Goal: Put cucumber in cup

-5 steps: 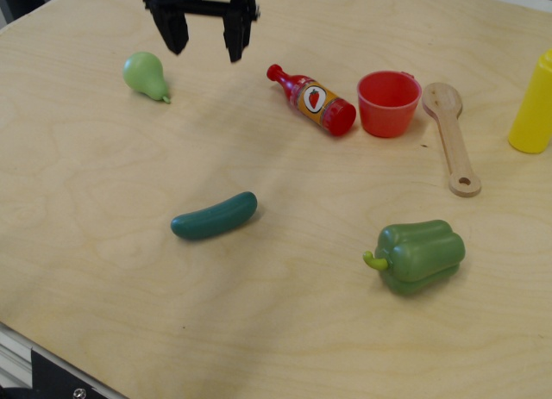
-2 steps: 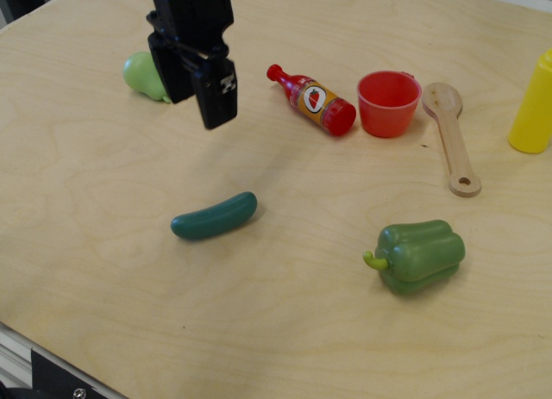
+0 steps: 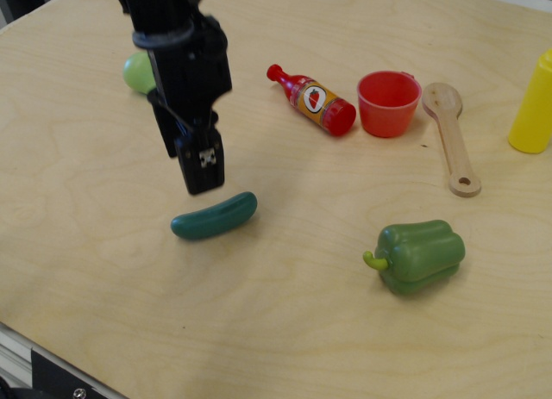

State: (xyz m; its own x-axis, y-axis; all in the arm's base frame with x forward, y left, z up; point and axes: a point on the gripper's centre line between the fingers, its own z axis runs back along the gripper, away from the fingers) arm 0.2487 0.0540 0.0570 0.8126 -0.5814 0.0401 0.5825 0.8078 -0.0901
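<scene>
The cucumber needs to go in the red cup (image 3: 389, 103), so my gripper should next grab it by the middle of its body (image 3: 214, 218).
The dark teal-green cucumber (image 3: 214, 215) lies on its side on the wooden table (image 3: 285, 330), left of centre. My black gripper (image 3: 188, 171) hangs just above and slightly behind the cucumber's middle, not touching it. It is turned so one finger (image 3: 203, 168) stands in front of the other. The jaws stand apart and hold nothing. The red cup (image 3: 389, 103) stands upright and empty at the back right, well away from the gripper.
A red ketchup bottle (image 3: 312, 99) lies just left of the cup. A wooden spoon (image 3: 453, 140) lies to the cup's right, with a yellow bottle (image 3: 533, 106) at the right edge. A green bell pepper (image 3: 418, 257) sits front right. A pale green pear (image 3: 136, 71) is partly hidden behind my arm.
My gripper has come down from the back of the table toward the cucumber and has turned about its axis. Nothing on the table has moved.
</scene>
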